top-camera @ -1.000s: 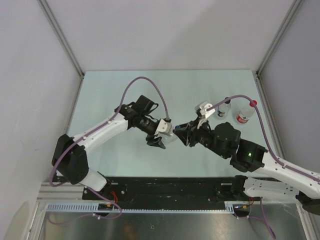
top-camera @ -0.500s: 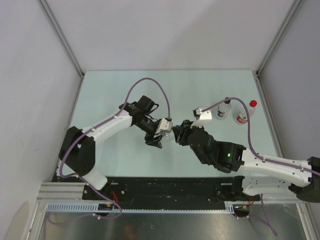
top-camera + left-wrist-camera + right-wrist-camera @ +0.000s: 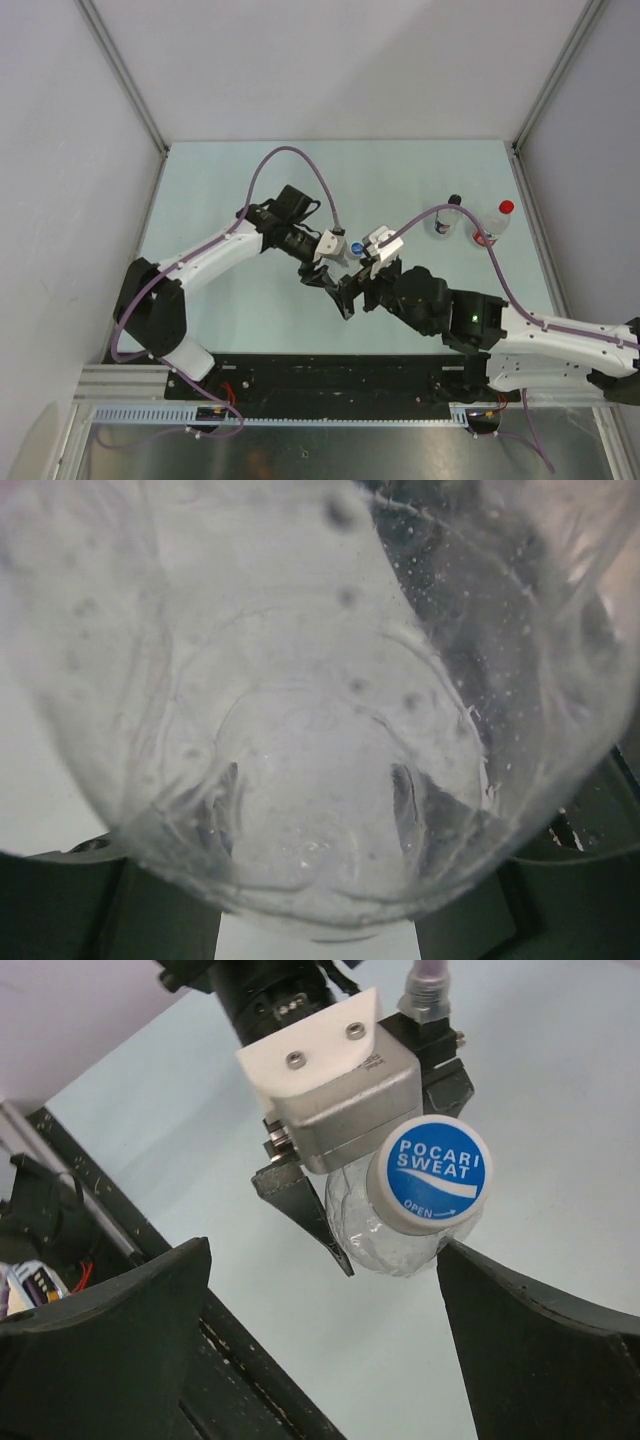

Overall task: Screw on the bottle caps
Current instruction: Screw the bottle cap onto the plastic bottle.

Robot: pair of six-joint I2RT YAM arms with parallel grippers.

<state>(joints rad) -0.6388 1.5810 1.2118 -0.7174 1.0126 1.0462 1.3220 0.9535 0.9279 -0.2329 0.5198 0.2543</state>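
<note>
My right gripper is facing the blue printed top and should next take hold of the whitish cap by its sides, to screw it onto the bottle's neck.
My left gripper (image 3: 322, 272) is shut on a clear bottle (image 3: 385, 1240) and holds it above the table. The bottle's body fills the left wrist view (image 3: 300, 710) between the dark fingers (image 3: 170, 915). A whitish cap (image 3: 428, 1175) with a blue printed top sits on the bottle's neck and shows from above as a blue dot (image 3: 356, 247). My right gripper (image 3: 325, 1250) stands wide open just near of the cap, one finger on each side, touching nothing. Two more bottles stand at the back right, one with a black cap (image 3: 454, 200), one with a red cap (image 3: 506, 207).
The black base rail (image 3: 250, 1380) runs along the near table edge, below the right gripper. The enclosure's frame post (image 3: 530, 225) stands close behind the red-capped bottle. The purple cable (image 3: 450, 212) of the right arm loops over the black-capped bottle.
My right gripper has opened and let go of the cap, backing off toward the near edge. The left gripper keeps hold of the bottle, shifted slightly.
</note>
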